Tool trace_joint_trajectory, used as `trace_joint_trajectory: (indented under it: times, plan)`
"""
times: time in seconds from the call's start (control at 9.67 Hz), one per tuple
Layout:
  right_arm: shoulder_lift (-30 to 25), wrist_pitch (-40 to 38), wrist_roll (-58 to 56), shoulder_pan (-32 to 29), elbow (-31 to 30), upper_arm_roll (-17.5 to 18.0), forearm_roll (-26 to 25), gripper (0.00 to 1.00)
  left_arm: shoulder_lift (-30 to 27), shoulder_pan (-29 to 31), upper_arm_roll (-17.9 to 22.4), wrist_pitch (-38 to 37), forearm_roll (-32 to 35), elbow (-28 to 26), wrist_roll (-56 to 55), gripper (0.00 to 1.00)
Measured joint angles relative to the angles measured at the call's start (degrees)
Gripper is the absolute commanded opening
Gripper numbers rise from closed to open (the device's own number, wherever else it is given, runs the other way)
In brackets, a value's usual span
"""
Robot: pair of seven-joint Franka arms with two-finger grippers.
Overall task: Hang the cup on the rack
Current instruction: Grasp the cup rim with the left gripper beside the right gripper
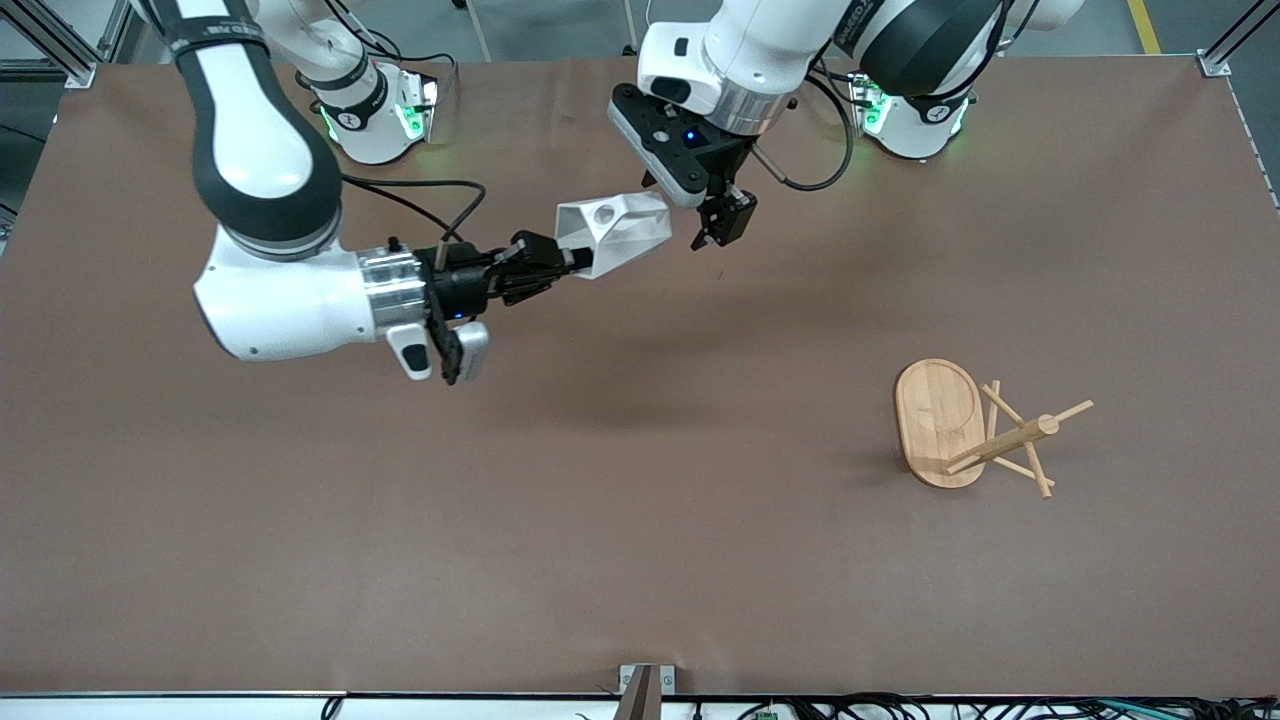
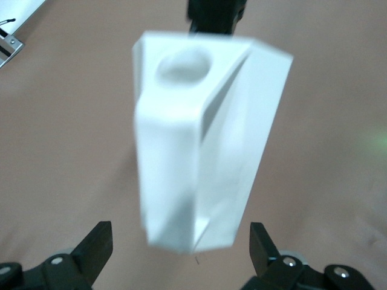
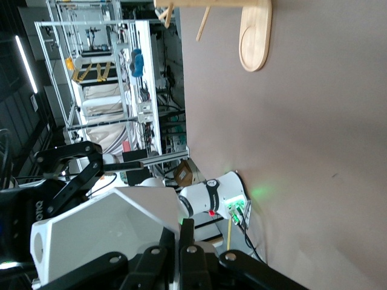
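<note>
The white cup's holed handle needs to stay free to hang on the rack [image 1: 965,425]. My left gripper will grab the cup by its closed base next.
The white faceted cup [image 1: 615,232] hangs in the air over the table's middle, on its side, its blocky handle with the round hole facing up. My right gripper [image 1: 570,262] is shut on the cup's rim wall; the right wrist view shows its fingers [image 3: 184,232] pinching the wall of the cup [image 3: 103,235]. My left gripper [image 1: 722,222] is open at the cup's other end. In the left wrist view the cup [image 2: 199,145] fills the middle, its end between the spread fingertips of that gripper [image 2: 181,248] without touching. The bamboo rack [image 1: 965,425] lies tipped on its side.
The rack lies toward the left arm's end of the table, nearer the front camera than both grippers, its oval base [image 1: 935,415] standing on edge and its pegs pointing away from the arms' middle. It also shows in the right wrist view [image 3: 254,36]. Brown table surface [image 1: 640,520] surrounds it.
</note>
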Motion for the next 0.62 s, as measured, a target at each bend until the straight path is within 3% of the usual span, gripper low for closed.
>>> trace_joint_trajectory:
  times: [0.31, 0.62]
  plan:
    - [1.21, 0.0, -0.45, -0.11, -0.06, 2.19, 0.04, 0.0, 0.09, -0.73, -0.12, 0.0, 0.0, 0.15, 0.0, 0.96]
    - [1.48, 0.19, -0.62, -0.17, -0.11, 3.04, -0.03, 0.0, 0.49, -0.72, -0.1, 0.0, 0.0, 0.15, 0.06, 0.62]
